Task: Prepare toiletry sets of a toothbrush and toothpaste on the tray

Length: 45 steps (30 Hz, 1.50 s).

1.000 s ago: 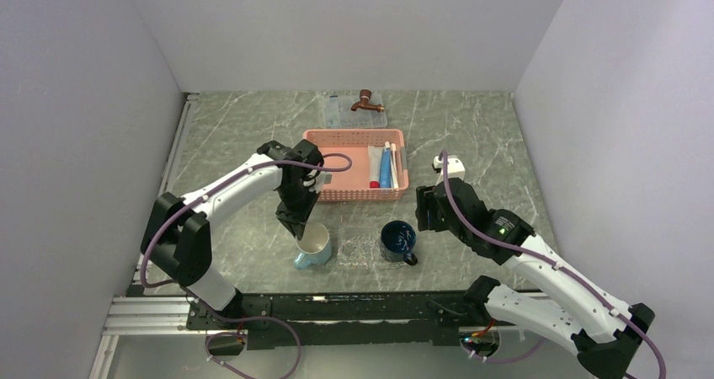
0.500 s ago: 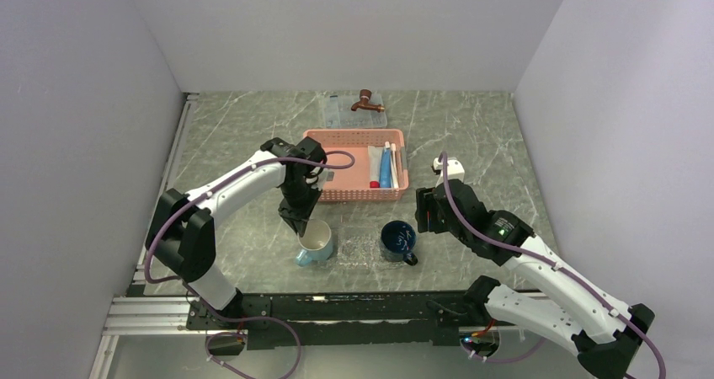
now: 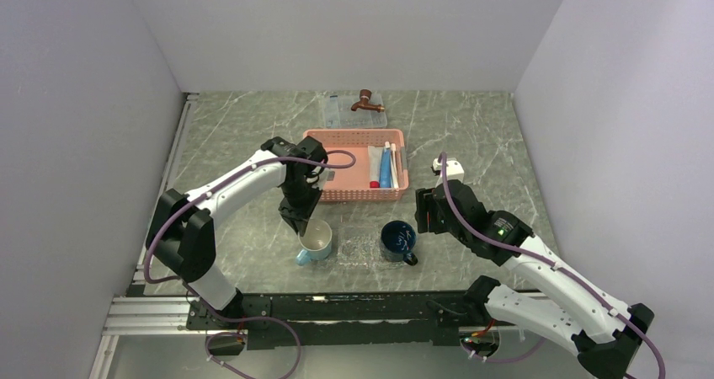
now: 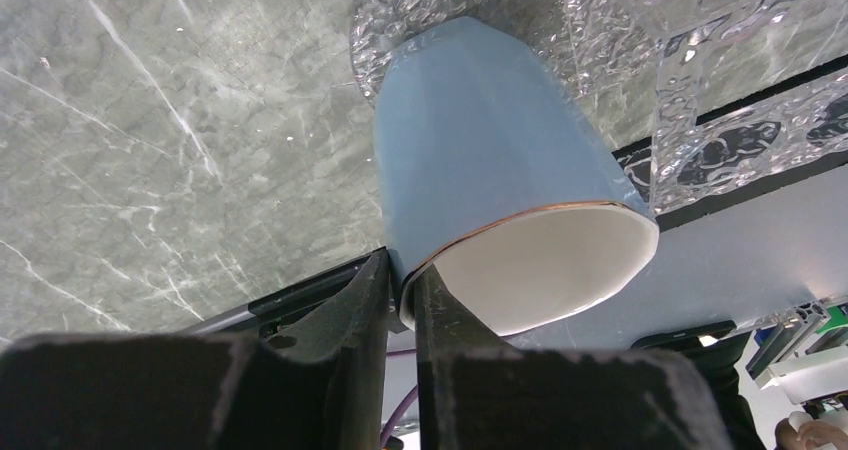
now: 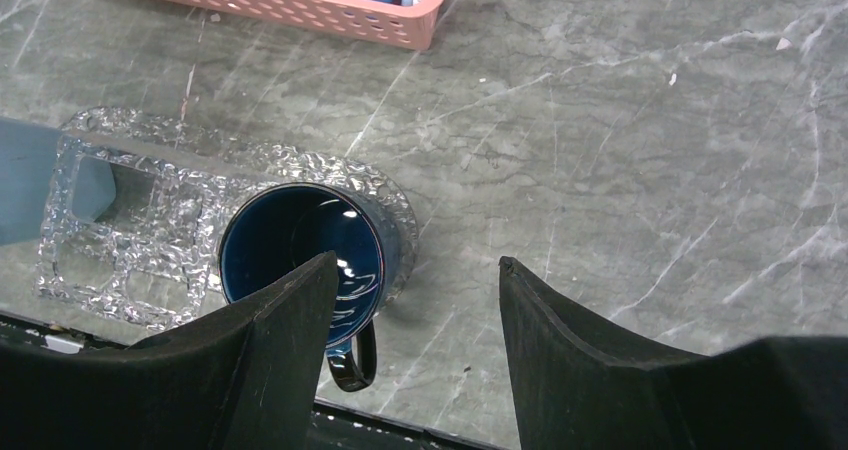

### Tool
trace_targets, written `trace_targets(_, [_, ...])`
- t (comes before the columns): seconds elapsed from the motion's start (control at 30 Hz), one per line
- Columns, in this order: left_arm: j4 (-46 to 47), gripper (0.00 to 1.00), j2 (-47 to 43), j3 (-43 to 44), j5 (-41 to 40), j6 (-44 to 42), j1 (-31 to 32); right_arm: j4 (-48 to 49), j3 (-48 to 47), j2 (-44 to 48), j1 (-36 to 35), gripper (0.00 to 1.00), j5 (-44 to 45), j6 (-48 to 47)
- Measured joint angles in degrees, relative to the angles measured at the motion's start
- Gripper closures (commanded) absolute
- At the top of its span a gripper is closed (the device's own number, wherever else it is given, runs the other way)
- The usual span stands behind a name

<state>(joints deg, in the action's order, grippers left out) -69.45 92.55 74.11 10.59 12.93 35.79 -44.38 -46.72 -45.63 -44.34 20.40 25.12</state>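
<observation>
The light-blue cup's base meets the small clear tray's bubbled end, where the cup would stay standing, so it is time to open my left gripper.
My left gripper (image 3: 301, 227) is shut on the far rim of a light-blue cup (image 3: 316, 244), one finger inside and one outside; the left wrist view shows the grip (image 4: 402, 288) on the cup (image 4: 480, 150). The cup's base rests at the left end of the small clear tray (image 3: 360, 246), whose bubbled plastic shows in the left wrist view (image 4: 690, 110). A light-blue toothpaste (image 3: 385, 171) and a pale toothbrush (image 3: 393, 162) lie in the pink basket (image 3: 337, 192). My right gripper (image 5: 417, 265) is open and empty, just right of the dark blue mug (image 5: 300, 245) standing on the tray's right end (image 5: 120, 235).
A larger clear tray (image 3: 337, 109) with a brown faucet (image 3: 367, 101) sits at the back. A white tube with a red cap (image 3: 374, 173) also lies in the basket. The table's metal front rail (image 3: 337, 299) runs just below the cups.
My left gripper has shifted a little to the right with the light-blue cup, bringing it closer to the clear tray. The right arm has barely moved.
</observation>
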Motion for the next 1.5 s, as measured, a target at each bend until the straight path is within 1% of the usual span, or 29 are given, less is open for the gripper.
trace_targets(1.17, [-1.75,0.69,-0.04,1.29,-0.07,0.04,0.48,0.37,0.42,0.0,0.0,0.33,-0.22,0.61])
trace_targets(1.5, [-2.14,0.68,-0.39,2.89,-1.55,0.04,0.63,0.35,0.42,0.0,0.0,0.31,-0.57,0.63])
